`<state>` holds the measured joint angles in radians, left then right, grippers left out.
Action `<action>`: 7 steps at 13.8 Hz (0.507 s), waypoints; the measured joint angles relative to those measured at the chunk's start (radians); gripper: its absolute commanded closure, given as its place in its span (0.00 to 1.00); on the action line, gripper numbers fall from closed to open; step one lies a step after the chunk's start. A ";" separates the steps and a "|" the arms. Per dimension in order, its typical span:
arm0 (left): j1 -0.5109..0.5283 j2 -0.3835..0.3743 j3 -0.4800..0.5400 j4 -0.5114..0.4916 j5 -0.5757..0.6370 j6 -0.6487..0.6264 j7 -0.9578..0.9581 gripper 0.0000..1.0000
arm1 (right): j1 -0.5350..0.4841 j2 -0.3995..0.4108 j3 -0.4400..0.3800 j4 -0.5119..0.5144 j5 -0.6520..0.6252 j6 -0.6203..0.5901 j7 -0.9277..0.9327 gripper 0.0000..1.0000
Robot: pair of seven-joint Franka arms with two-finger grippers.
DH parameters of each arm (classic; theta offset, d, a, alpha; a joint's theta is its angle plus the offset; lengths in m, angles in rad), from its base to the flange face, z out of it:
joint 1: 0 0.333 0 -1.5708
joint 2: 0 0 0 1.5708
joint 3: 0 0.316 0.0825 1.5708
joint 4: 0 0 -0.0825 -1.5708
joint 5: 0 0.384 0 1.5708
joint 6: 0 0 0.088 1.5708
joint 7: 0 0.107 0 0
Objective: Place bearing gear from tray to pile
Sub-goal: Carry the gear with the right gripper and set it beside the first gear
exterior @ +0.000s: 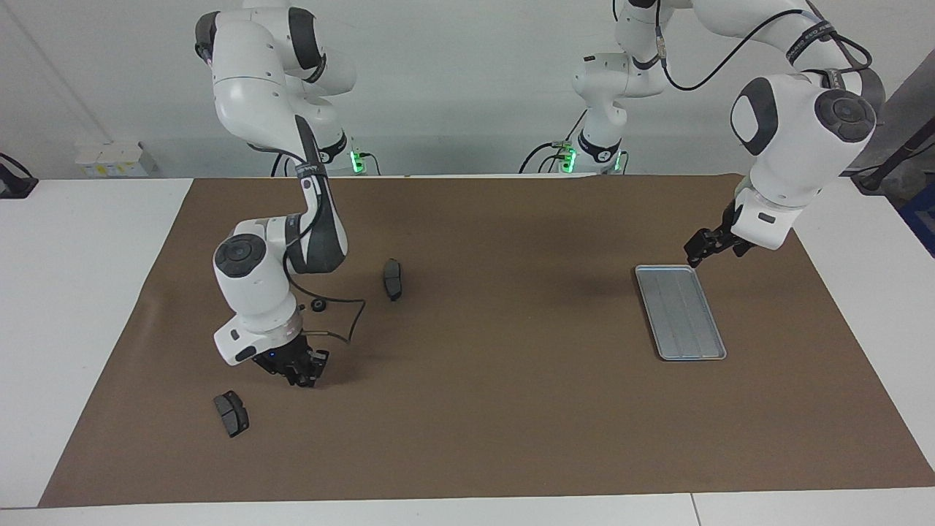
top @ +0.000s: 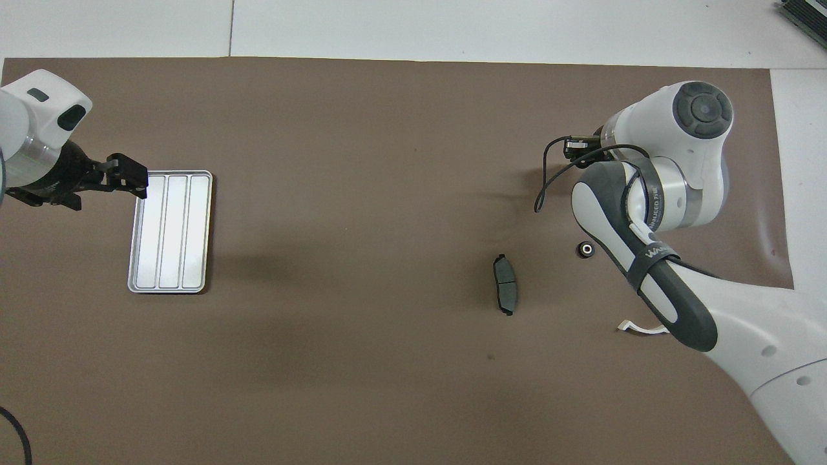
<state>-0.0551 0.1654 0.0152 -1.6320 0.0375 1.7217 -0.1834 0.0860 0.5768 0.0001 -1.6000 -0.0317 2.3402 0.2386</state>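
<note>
My right gripper should open now, because its fingers are low over the brown mat near the bearing gear.
The silver tray lies bare near the left arm's end of the brown mat. One small black bearing gear rests on the mat in the pile area, beside a dark brake pad. My right gripper hangs low over the mat between that gear and a second brake pad, with its fingertips partly apart. Whether anything sits between them does not show. In the overhead view its own wrist hides it. My left gripper waits open in the air beside a tray corner.
A sliver of the white half-ring bracket shows beside the right forearm. The right wrist's black cable loops low over the mat near the gear. White tabletop borders the mat on three sides.
</note>
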 measured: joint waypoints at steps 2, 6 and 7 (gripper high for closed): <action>0.000 0.000 0.000 0.000 0.000 0.000 0.000 0.00 | 0.000 0.002 0.002 0.003 0.000 0.003 -0.015 0.00; 0.000 0.000 0.000 0.000 0.000 0.000 0.000 0.00 | 0.000 -0.019 0.002 0.015 0.000 0.000 -0.029 0.00; 0.000 0.000 0.000 0.000 0.000 0.000 0.000 0.00 | 0.000 -0.040 0.003 0.016 0.000 -0.020 -0.029 0.00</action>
<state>-0.0551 0.1654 0.0152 -1.6320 0.0375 1.7218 -0.1834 0.0861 0.5373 0.0029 -1.5843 -0.0317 2.3205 0.2092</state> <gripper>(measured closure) 0.000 0.093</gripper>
